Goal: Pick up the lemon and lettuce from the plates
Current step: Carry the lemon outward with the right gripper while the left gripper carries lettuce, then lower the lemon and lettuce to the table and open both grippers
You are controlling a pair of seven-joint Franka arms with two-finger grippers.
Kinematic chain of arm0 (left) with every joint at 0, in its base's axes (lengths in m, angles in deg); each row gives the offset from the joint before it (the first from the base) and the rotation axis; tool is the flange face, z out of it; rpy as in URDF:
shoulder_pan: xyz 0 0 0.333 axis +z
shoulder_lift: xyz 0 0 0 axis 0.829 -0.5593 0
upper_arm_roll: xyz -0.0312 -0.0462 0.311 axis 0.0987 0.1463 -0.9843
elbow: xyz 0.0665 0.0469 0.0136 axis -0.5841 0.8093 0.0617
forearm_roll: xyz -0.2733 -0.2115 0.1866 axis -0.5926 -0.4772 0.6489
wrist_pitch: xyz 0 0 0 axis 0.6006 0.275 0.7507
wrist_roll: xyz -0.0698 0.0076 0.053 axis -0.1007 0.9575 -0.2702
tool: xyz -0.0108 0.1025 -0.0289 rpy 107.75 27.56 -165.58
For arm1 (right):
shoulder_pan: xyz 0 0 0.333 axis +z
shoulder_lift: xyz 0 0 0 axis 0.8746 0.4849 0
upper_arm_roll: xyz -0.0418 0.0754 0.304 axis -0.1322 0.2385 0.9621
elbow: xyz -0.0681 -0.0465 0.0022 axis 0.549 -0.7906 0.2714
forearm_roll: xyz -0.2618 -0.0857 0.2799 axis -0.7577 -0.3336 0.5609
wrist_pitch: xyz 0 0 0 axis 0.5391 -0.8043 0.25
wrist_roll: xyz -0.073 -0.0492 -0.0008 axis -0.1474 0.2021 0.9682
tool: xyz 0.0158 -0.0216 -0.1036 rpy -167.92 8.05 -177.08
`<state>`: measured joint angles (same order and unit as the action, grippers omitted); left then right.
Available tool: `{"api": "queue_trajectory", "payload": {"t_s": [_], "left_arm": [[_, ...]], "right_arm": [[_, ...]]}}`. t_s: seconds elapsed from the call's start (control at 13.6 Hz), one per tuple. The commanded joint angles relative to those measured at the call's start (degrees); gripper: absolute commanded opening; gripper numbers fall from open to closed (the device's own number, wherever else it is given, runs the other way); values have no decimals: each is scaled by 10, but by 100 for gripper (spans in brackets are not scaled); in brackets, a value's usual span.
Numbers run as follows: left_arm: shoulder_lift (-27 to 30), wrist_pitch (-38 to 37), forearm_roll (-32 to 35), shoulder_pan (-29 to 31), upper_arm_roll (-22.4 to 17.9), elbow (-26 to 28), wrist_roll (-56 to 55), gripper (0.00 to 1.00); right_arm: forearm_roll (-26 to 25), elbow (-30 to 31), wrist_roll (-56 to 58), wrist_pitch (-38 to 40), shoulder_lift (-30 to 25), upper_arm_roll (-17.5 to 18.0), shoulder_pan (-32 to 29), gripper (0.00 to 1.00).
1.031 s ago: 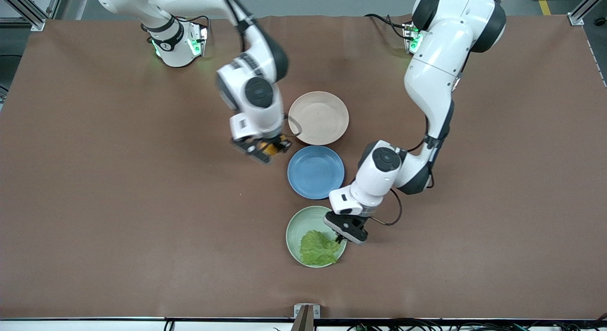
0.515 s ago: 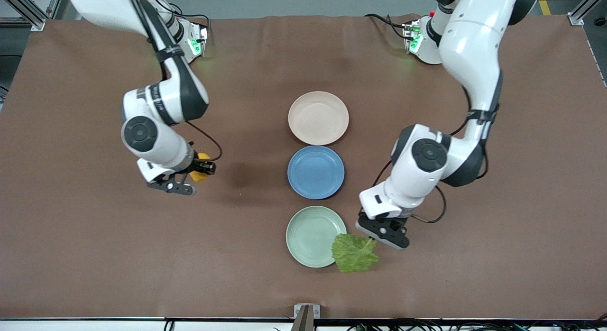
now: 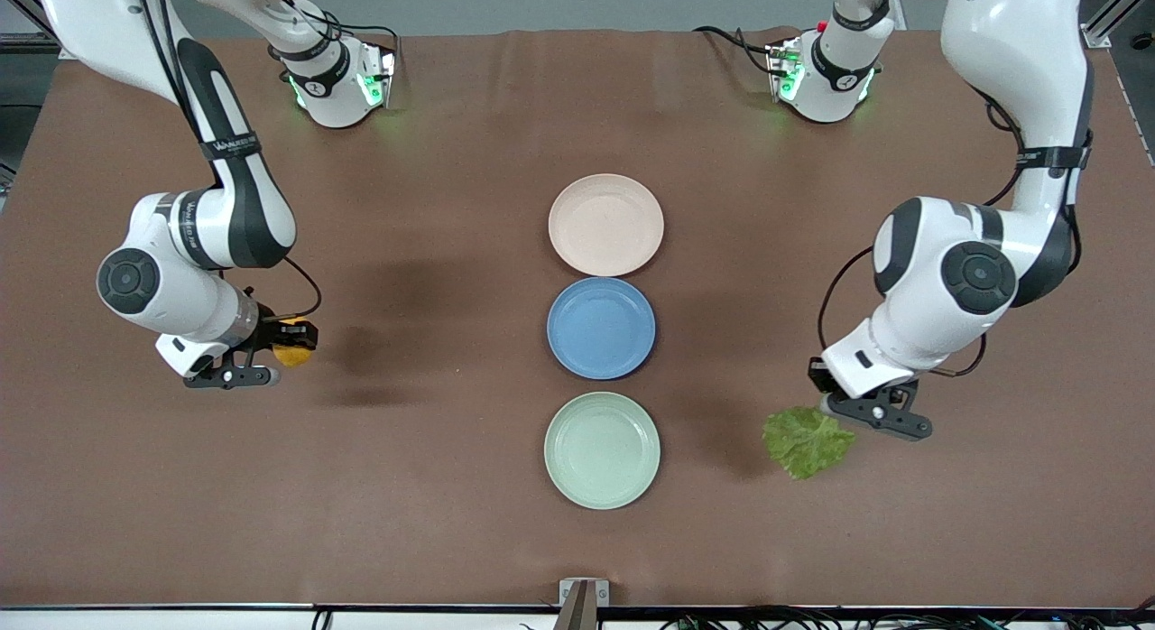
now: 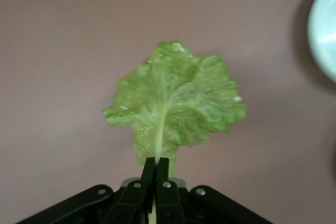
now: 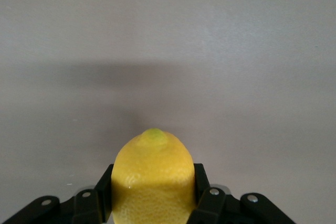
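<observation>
I should keep holding the lemon with my right gripper and lower it about 9 cm to the table first, before letting go. The lemon hangs above the table in the right wrist view, apart from its shadow.
My right gripper (image 3: 287,345) is shut on the yellow lemon (image 3: 291,352), held over bare table toward the right arm's end; the right wrist view shows the lemon (image 5: 152,179) between the fingers (image 5: 201,182). My left gripper (image 3: 835,412) is shut on the stem of the green lettuce (image 3: 806,441), held over the table toward the left arm's end, beside the mint plate (image 3: 602,449). The left wrist view shows the leaf (image 4: 176,100) hanging from the shut gripper (image 4: 156,170). The beige-pink plate (image 3: 605,224) and the mint plate hold nothing.
A blue plate (image 3: 601,327) lies between the beige-pink and mint plates in the middle of the brown table. The mint plate's rim (image 4: 321,30) shows at the edge of the left wrist view. A metal bracket (image 3: 583,594) sits at the table's near edge.
Both arms swung outward from the plates: the right gripper carried the lemon farther toward its end of the table, and the left gripper carried the lettuce away from the mint plate.
</observation>
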<state>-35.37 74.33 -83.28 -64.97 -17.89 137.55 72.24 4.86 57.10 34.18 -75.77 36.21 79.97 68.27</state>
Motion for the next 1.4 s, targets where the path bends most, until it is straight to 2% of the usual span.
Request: {"api": "queue_trajectory", "payload": {"t_s": [0.0,0.44,0.59,0.81,0.88,0.96,1.03,1.1,1.25,1.33], "left_arm": [[46,10,8,37,4,91,-7,1],[24,24,12,111,3,139,-7,1],[23,95,13,120,3,184,-4,1],[4,124,12,120,4,190,-7,7],[0,124,12,120,5,187,-7,24],[-3,124,8,117,6,184,-11,50],[-2,124,4,114,6,180,-12,82],[2,124,4,113,7,179,-14,100],[18,120,4,115,7,176,-14,100],[24,118,4,116,7,166,-12,100]], "right_arm": [[2,32,34,-43,-4,13,-16,0],[2,59,46,-122,45,17,0,0],[2,63,51,-123,47,17,0,1],[2,78,51,-126,46,17,1,2],[2,87,51,-130,46,17,1,2],[2,96,51,-138,46,17,1,2],[2,103,51,-146,46,17,1,2],[2,107,51,-149,45,17,1,2],[2,112,51,-149,44,17,1,4],[2,110,50,-146,44,17,1,18]]}}
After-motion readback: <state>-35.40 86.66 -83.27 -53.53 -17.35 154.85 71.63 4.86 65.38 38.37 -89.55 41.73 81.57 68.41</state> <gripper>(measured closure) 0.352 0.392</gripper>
